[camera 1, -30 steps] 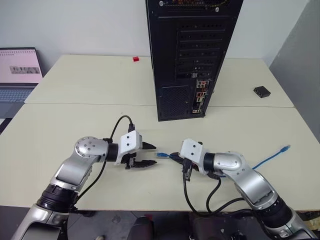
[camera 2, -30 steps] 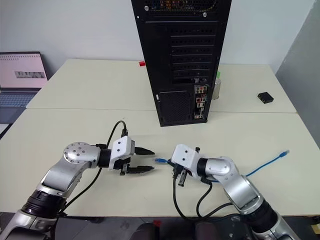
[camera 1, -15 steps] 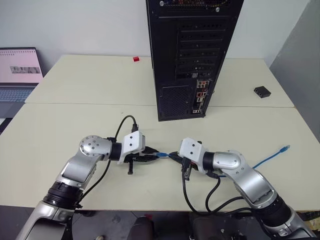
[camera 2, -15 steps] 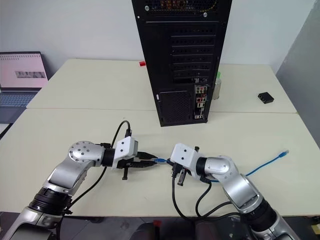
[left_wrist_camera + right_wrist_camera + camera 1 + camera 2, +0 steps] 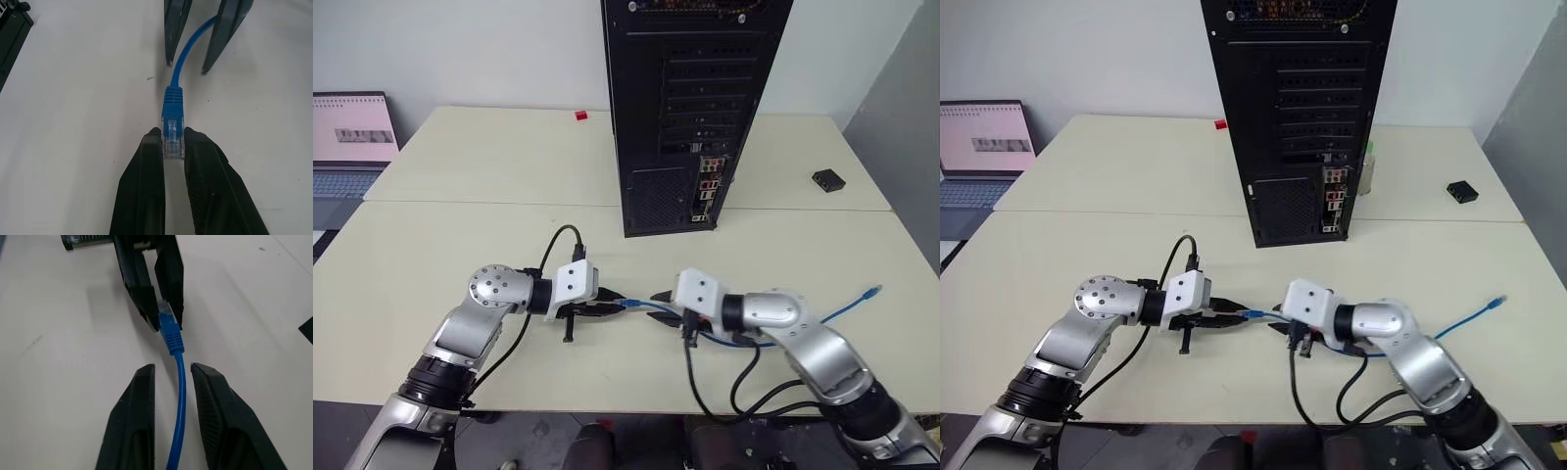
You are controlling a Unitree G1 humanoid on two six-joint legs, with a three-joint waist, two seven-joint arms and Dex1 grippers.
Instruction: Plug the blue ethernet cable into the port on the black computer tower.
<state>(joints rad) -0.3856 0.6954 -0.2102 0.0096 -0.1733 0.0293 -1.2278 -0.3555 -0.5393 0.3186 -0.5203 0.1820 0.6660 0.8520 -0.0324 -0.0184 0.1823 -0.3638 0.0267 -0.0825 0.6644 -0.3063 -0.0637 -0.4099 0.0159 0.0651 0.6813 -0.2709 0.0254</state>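
My right gripper grabs the cable by its cord behind the boot [image 5: 655, 305] next, which leaves the blue cable's plug [image 5: 627, 303] free to enter the port.
The blue ethernet cable [image 5: 644, 305] lies low over the table between my two arms, and its far plug [image 5: 873, 291] rests near the right edge. My left gripper [image 5: 172, 133] is shut on the near plug [image 5: 172, 105], which points toward its wrist. My right gripper [image 5: 172, 367] faces it, open, with the cord [image 5: 180, 396] running loose between its fingers [image 5: 139, 396]. The black computer tower [image 5: 690, 108] stands behind on the table, rear face toward me. The port is somewhere in the strip of coloured connectors [image 5: 706, 186]; I cannot tell which socket.
An open laptop [image 5: 347, 147] sits at the far left. A small black box [image 5: 825, 178] lies on the right of the table, and a small red block [image 5: 578, 116] at the back. Black arm cables [image 5: 705, 382] loop over the front edge.
My left gripper, open a second ago, has closed on the near plug. My right gripper, shut on the cord before, has opened and drawn back to the right.
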